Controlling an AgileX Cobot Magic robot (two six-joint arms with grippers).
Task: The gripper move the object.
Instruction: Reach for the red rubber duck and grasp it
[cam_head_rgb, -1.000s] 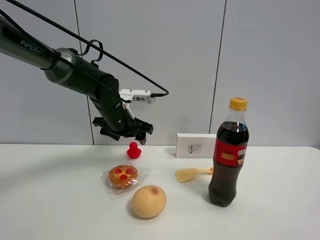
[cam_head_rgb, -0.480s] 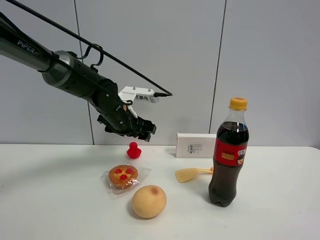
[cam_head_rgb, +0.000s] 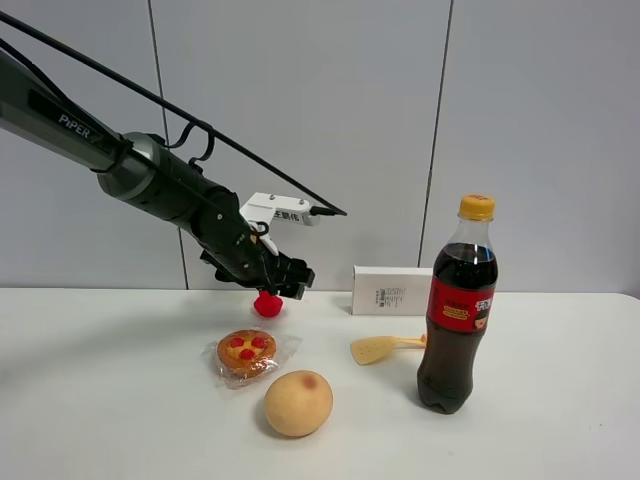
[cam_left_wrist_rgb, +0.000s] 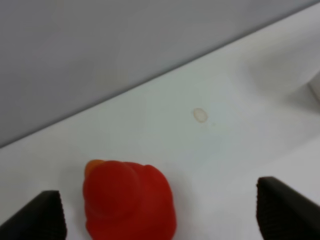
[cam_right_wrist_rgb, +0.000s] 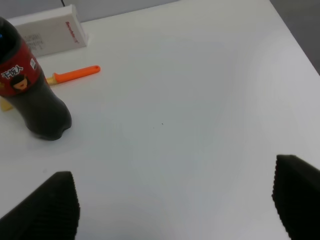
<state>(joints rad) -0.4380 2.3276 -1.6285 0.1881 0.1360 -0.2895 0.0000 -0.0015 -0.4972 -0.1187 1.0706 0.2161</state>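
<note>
The left gripper picks up the red duck toy by its rounded red body (cam_head_rgb: 268, 305) (cam_left_wrist_rgb: 131, 210) next, to move it.
The small glossy red duck toy (cam_head_rgb: 267, 304) stands on the white table (cam_head_rgb: 120, 400) near the back wall. My left gripper (cam_head_rgb: 277, 281), a black claw on the black PiPER arm, hangs open just above the duck and partly hides its head. In the left wrist view the duck (cam_left_wrist_rgb: 129, 200) sits between the two spread black fingertips (cam_left_wrist_rgb: 40, 217), nearer to one of them, with a gap on each side. My right gripper (cam_right_wrist_rgb: 170, 205) is open and empty over bare table; it does not show in the exterior view.
A wrapped muffin with red dots (cam_head_rgb: 246, 352) and a peach (cam_head_rgb: 298, 402) lie in front of the duck. A cola bottle (cam_head_rgb: 456, 310), a yellow spatula (cam_head_rgb: 385, 347) and a white box (cam_head_rgb: 392, 290) stand to the right. The wall is just behind the duck.
My left gripper has come down and a little to the right, from a little above the duck to just over it. The duck has not moved.
</note>
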